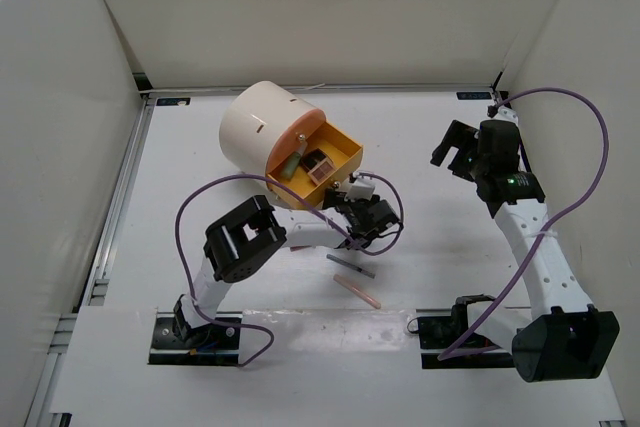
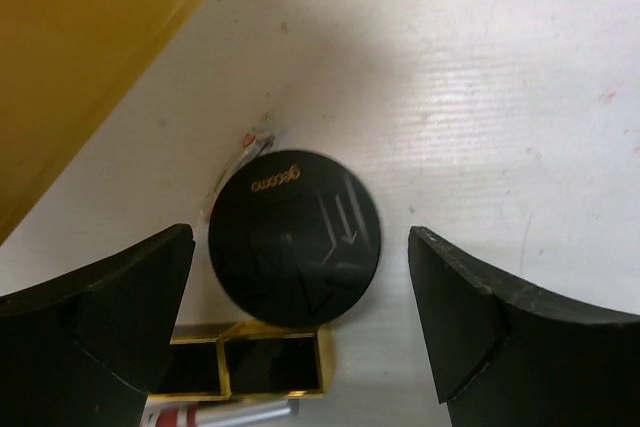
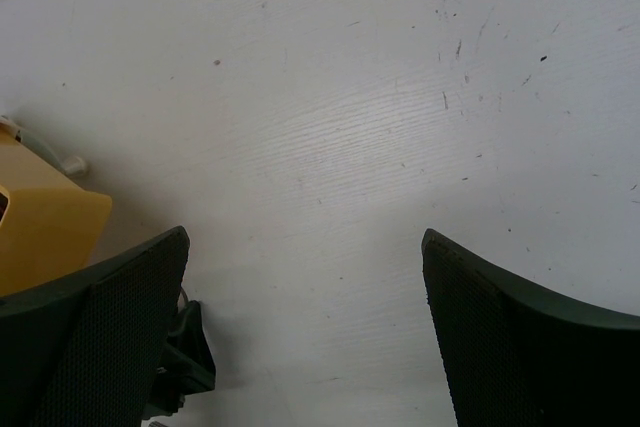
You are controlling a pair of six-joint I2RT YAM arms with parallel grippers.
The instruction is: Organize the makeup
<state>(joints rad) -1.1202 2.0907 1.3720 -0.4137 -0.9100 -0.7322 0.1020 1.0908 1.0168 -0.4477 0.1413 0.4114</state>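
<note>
In the left wrist view my left gripper's fingers are on either side of the black round compact, level with its middle, so it is time to close on the compact now.
In the left wrist view, a black round compact (image 2: 295,239) lies flat on the white table between the fingers of my open left gripper (image 2: 300,242), which touch nothing. A gold-edged square compact (image 2: 250,362) lies just below it, with a silver and red stick (image 2: 215,415) at the bottom edge. In the top view my left gripper (image 1: 357,209) sits just off the open orange drawer (image 1: 345,152), which holds a square compact (image 1: 318,167) and a greenish tube (image 1: 288,162). A grey pencil (image 1: 350,266) and a pink pencil (image 1: 357,292) lie nearer the arms. My right gripper (image 1: 453,152) is open and empty over bare table (image 3: 305,237).
The big cream cylinder (image 1: 258,127) lies on its side at the back, its drawer pulled out toward the right. The drawer's yellow wall fills the upper left of the left wrist view (image 2: 80,47); its corner shows in the right wrist view (image 3: 40,227). White walls enclose the table.
</note>
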